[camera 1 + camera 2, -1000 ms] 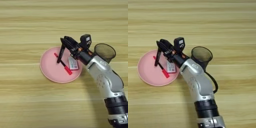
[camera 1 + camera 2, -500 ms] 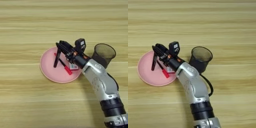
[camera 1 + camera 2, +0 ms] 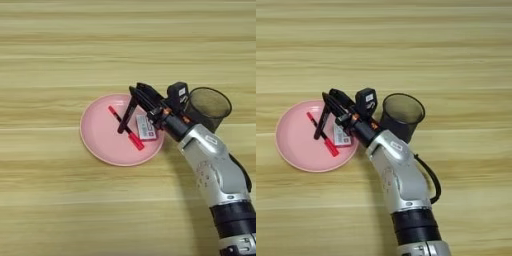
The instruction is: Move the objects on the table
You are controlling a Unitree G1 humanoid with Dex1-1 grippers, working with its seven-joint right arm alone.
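Note:
The black marker's lower tip is over the middle of the pink plate and the marker would lie there, so I need to open my right gripper.
My right gripper [image 3: 136,92] reaches from the lower right over a pink plate [image 3: 102,135] and is shut on the top end of the slim black marker [image 3: 126,115]. The marker hangs tilted, with its lower tip at the plate's middle. Just beneath the fingers, on the plate's right part, lies the white eraser [image 3: 146,127] with its red print. The black mesh pen cup [image 3: 207,107] stands upright on the table [image 3: 60,50] right of the plate, close behind my wrist. In the right eye view the same gripper [image 3: 327,96] holds the marker [image 3: 321,120].
A red pen [image 3: 132,140] lies slantwise on the plate, crossing under the black marker's tip. My silver forearm [image 3: 215,170] runs off to the bottom right. Bare wood stretches to the left of the plate and towards the far edge.
The gripper swung left with the black marker, then came back right and now sits a little lower over the plate. Eraser, red pen, plate and cup have stayed put.

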